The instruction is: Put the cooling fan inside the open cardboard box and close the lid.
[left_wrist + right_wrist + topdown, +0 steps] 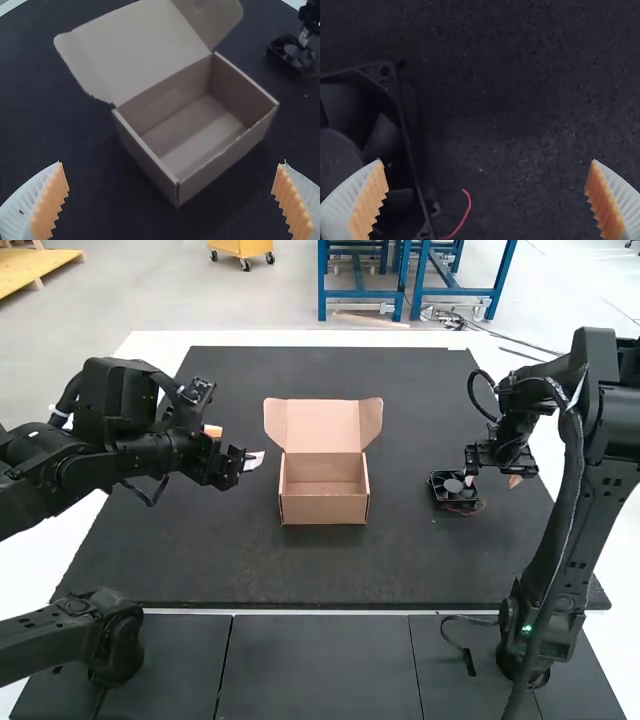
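Note:
The robot's right gripper will next pick up the fan (456, 491) by its frame edge beside the red wire, and it will then set it in the open box (323, 487).
An open cardboard box (323, 487) stands mid-mat, empty, with its lid (322, 424) upright at the far side. The left wrist view looks into the box (200, 135) from above. The black cooling fan (456, 491) lies flat on the mat to the box's right; a thin red wire (464, 207) trails from the fan (365, 125). My right gripper (491, 474) hangs open just over the fan's right edge, one finger (367, 200) above the fan frame and the other (607, 200) above bare mat. My left gripper (236, 452) is open and empty, raised left of the box.
The black mat (200, 560) covers the table, with bare room in front of and behind the box. A white table border (150, 340) shows at the far left. From the left wrist, the fan (292, 50) and the right gripper (307, 22) sit beyond the box.

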